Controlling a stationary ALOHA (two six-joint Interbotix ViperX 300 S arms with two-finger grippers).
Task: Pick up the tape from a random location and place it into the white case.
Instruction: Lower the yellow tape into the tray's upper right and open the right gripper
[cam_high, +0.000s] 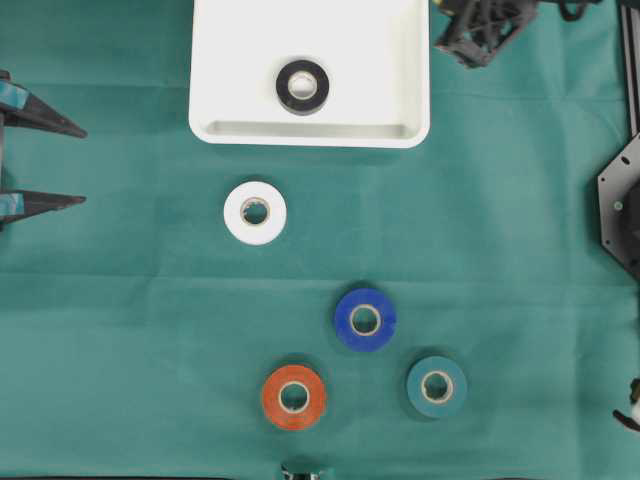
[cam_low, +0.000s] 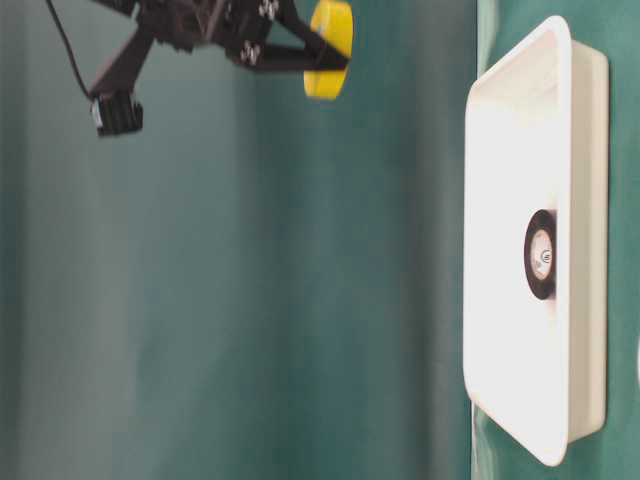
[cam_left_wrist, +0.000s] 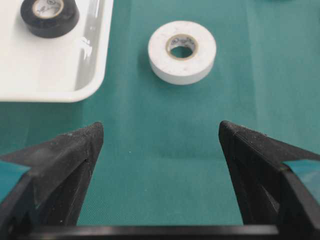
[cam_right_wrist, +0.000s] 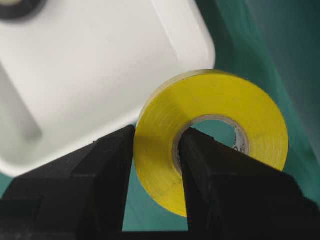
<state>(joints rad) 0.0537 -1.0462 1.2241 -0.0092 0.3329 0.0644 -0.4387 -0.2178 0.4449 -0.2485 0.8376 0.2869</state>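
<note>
The yellow tape roll (cam_right_wrist: 215, 95) hangs outside the white case's corner (cam_right_wrist: 202, 62) and would miss if my right gripper opened now, so it is too early to let go. I should first move my right gripper about 8 cm across, over the case, and lower it about 12 cm.
My right gripper (cam_right_wrist: 157, 131) is shut on a yellow tape roll (cam_right_wrist: 220, 95), one finger through its hole and the other outside its rim. The roll (cam_low: 330, 48) hangs high above the cloth, just off a corner of the white case (cam_right_wrist: 100, 75). From overhead the right gripper (cam_high: 472, 45) sits partly in view beside the case's (cam_high: 310, 134) right rim, and the yellow roll is mostly cut off by the picture's top edge. A black tape roll (cam_high: 302, 86) lies flat inside the case. My left gripper (cam_left_wrist: 160, 131) is open and empty at the left edge (cam_high: 78, 160).
On the green cloth lie a white roll (cam_high: 255, 212), a blue roll (cam_high: 365, 319), an orange roll (cam_high: 294, 397) and a teal roll (cam_high: 436, 386). The white roll (cam_left_wrist: 182, 51) is straight ahead of the left gripper. Black arm hardware (cam_high: 620, 205) stands at the right edge.
</note>
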